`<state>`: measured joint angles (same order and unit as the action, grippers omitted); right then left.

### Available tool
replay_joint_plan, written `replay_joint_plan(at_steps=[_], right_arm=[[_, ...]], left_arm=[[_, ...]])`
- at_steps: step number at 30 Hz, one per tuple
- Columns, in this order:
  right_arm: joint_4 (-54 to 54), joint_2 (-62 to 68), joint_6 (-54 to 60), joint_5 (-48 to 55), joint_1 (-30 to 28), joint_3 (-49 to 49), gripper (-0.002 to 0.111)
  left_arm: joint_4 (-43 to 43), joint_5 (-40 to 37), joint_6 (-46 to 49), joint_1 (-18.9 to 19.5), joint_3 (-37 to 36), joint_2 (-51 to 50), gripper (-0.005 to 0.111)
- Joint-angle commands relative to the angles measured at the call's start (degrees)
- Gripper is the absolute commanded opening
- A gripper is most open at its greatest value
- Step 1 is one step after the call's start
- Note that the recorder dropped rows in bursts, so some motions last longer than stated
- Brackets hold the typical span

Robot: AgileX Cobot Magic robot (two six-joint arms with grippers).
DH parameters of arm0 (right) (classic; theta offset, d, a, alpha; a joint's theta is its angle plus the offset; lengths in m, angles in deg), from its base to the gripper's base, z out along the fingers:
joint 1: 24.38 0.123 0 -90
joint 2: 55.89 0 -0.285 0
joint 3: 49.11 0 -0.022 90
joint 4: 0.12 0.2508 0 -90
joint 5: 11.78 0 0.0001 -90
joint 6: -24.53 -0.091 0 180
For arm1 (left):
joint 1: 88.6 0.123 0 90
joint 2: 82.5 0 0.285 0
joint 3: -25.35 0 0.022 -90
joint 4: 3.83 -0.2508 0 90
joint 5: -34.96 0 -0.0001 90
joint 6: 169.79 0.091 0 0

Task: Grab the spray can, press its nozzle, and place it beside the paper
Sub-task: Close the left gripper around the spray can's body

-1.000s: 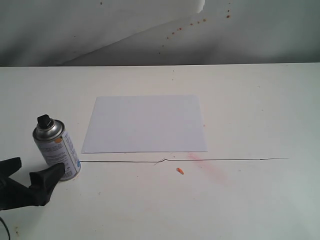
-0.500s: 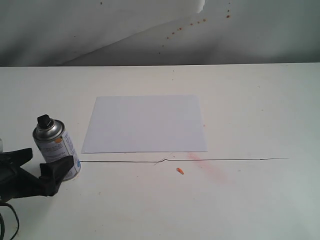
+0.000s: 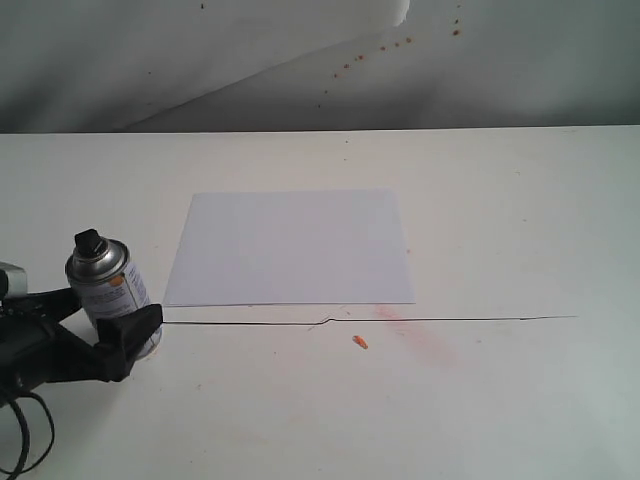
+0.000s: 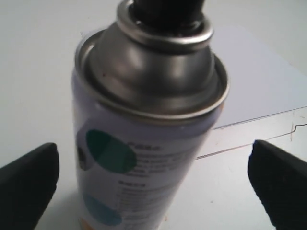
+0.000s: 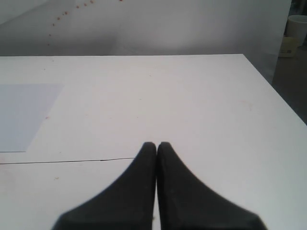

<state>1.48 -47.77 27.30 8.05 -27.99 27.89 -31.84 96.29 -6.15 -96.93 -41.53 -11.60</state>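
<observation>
The spray can's nozzle needs to stay free to press. My left gripper should next grab the can by its labelled body.
The spray can stands upright on the table's left side, a short way left of the paper. Its black nozzle tops the silver dome. My left gripper is open, one finger on each side of the can's lower body. The left wrist view shows the can and nozzle up close, with the fingers well clear of the label on both sides. My right gripper is shut on nothing above bare table, with the paper off to one side. It is outside the exterior view.
A thin dark crack line runs across the tabletop just in front of the paper. A small orange scrap and a pink smear lie near it. The table's edge shows in the right wrist view.
My left gripper has moved forward from in front of the can, so its open fingers now stand on either side of it. The can and paper have not moved.
</observation>
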Motion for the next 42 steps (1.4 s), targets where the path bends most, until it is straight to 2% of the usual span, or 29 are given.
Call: replay_joint_plan(at_steps=[1,18,29,31,32,34,37,38,42], right_arm=[[-0.71,-0.34,0.00,-0.28,-0.43,0.22,0.000],[-0.71,-0.34,0.00,-0.28,-0.43,0.22,0.000],[-0.71,-0.34,0.00,-0.28,-0.43,0.22,0.000],[-0.71,-0.34,0.00,-0.28,-0.43,0.22,0.000],[-0.71,-0.34,0.00,-0.28,-0.43,0.22,0.000],[-0.71,-0.34,0.00,-0.28,-0.43,0.22,0.000],[-0.71,-0.34,0.00,-0.28,-0.43,0.22,0.000],[-0.71,-0.34,0.00,-0.28,-0.43,0.22,0.000],[-0.71,-0.34,0.00,-0.28,-0.43,0.22,0.000]], left_arm=[[-1.10,1.19,1.02,-0.37,1.45,-0.96,0.104],[-0.08,1.65,4.76,-1.97,4.80,-8.76,0.104],[0.59,1.84,4.76,-1.97,6.68,-8.93,0.104],[0.59,1.84,4.60,-1.97,6.68,-8.93,0.097],[0.59,1.84,4.24,-1.97,6.68,-8.93,0.089],[0.59,1.84,2.83,-1.97,6.68,-8.93,0.065],[-0.66,1.42,1.49,-1.97,6.43,-8.93,0.007],[-1.81,1.42,2.27,-1.97,6.28,-8.93,0.001],[-1.30,1.80,2.97,-1.97,6.28,-8.02,0.000]])
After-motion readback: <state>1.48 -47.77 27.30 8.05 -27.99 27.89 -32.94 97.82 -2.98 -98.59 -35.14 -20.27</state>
